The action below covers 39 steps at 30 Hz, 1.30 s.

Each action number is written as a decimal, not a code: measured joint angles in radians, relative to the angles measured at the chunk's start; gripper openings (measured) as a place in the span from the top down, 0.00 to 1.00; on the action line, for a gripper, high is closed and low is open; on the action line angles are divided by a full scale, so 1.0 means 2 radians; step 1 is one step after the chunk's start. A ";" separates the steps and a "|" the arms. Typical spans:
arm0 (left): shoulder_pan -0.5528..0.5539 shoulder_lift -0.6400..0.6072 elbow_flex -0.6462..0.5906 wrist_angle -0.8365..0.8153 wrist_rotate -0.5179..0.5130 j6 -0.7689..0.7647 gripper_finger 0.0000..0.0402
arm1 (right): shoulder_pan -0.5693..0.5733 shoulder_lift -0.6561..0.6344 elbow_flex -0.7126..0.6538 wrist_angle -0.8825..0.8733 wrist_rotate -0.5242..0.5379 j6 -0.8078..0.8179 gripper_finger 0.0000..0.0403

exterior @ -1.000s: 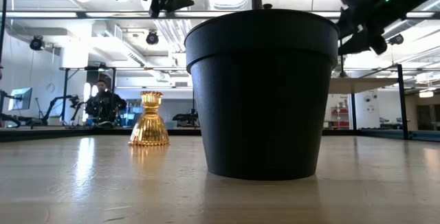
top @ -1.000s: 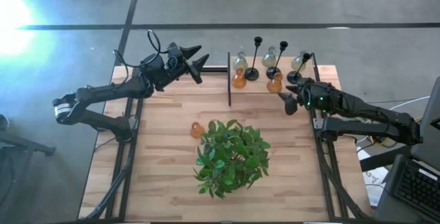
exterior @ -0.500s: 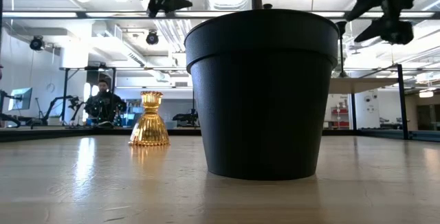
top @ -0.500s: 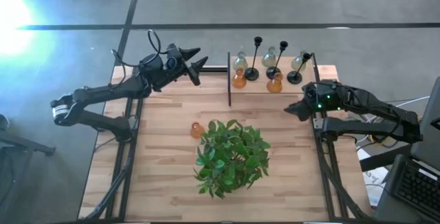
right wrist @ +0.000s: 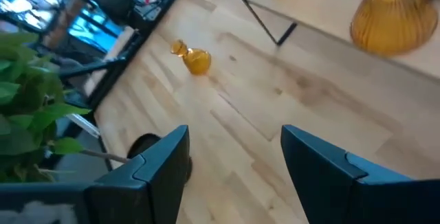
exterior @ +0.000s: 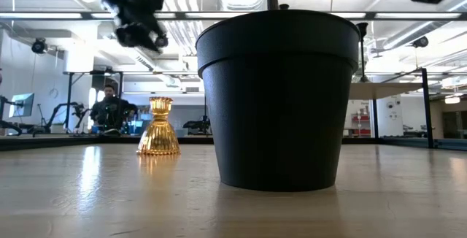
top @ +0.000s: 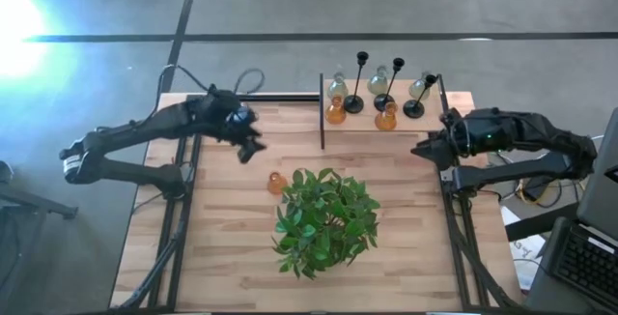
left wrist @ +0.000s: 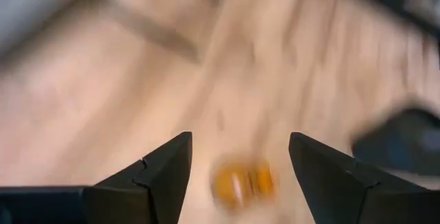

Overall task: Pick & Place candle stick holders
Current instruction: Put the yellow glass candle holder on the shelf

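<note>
The amber candle stick holder's top rim is the part my left gripper will grab next, to bring the holder to the raised shelf.
One amber candle stick holder stands upright on its wide base on the table, just left of the plant; it also shows in the low view and, blurred, in the left wrist view. My left gripper hangs open above the table, a little to the far left of it, tipped down toward it. The other holders, black, amber and clear, stand on a raised shelf at the far right. My right gripper is open, high by the right edge, near the shelf.
A green leafy plant in a black pot fills the table's middle, right beside the lone amber holder. A black upright frame bounds the shelf's left side. Bare wood lies at the near left.
My left gripper has tipped downward and swung from the table's far edge toward the lone amber holder, sinking as it went. My right gripper has risen and drawn back toward the table's right edge, away from the shelf. No holder has moved.
</note>
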 joint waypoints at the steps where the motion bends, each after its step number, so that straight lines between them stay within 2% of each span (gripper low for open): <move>1: 0.000 0.005 0.004 -0.038 0.015 -0.001 0.38 | 0.007 0.010 0.013 -0.007 0.008 -0.007 0.45; 4: 0.000 0.024 0.003 -0.092 0.054 -0.008 0.38 | 0.022 0.043 0.045 -0.033 0.030 -0.026 0.45; 9: 0.000 0.068 0.001 -0.101 0.101 -0.012 0.38 | 0.033 0.093 0.084 -0.063 0.042 -0.045 0.45; 16: 0.000 0.146 0.002 -0.097 0.103 0.006 0.39 | 0.047 0.120 0.105 -0.067 0.066 -0.061 0.45; 22: -0.002 0.196 0.003 -0.076 0.109 0.019 0.46 | 0.050 0.115 0.103 -0.067 0.076 -0.057 0.45; 29: -0.005 0.227 0.003 -0.042 0.150 0.017 0.53 | 0.050 0.112 0.103 -0.067 0.081 -0.057 0.45; 39: -0.020 0.255 0.002 -0.044 0.126 0.014 0.57 | 0.050 0.112 0.103 -0.067 0.084 -0.061 0.48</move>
